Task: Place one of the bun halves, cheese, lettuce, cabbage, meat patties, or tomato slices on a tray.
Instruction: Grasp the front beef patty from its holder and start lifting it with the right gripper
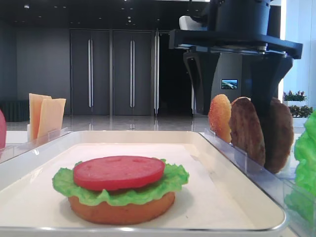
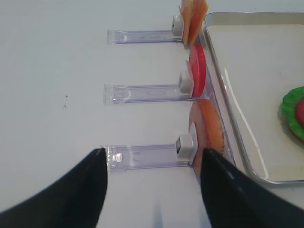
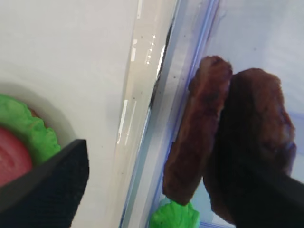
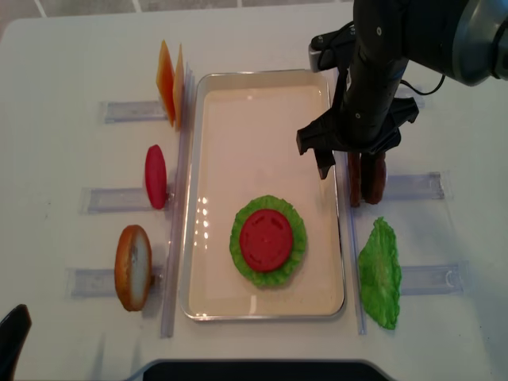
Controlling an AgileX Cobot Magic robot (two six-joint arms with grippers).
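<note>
The meat patty is standing on edge in the rack [image 4: 413, 186], so my right gripper will next grab the patty across its two flat sides.
The off-white tray [image 4: 198, 159] holds a bun half [image 1: 121, 210] topped with lettuce [image 4: 235, 238] and a tomato slice [image 4: 267, 240]. In a rack right of it two meat patties stand on edge, one reddish-brown [image 3: 197, 128], one darker [image 3: 254, 137]. My right gripper [image 3: 180, 171] hangs open over them: one finger sits on the tray side, the other at the darker patty, gripping nothing. My left gripper [image 2: 154, 153] is open and empty above a clear rack, beside an upright bun half [image 2: 209, 128].
Clear racks flank the tray. On the left stand cheese slices [image 4: 171, 79], a tomato slice [image 4: 155, 176] and a bun half [image 4: 132, 266]. On the right, a bun half [image 1: 219, 117] stands beside the patties and a lettuce leaf [image 4: 379, 274] lies nearer.
</note>
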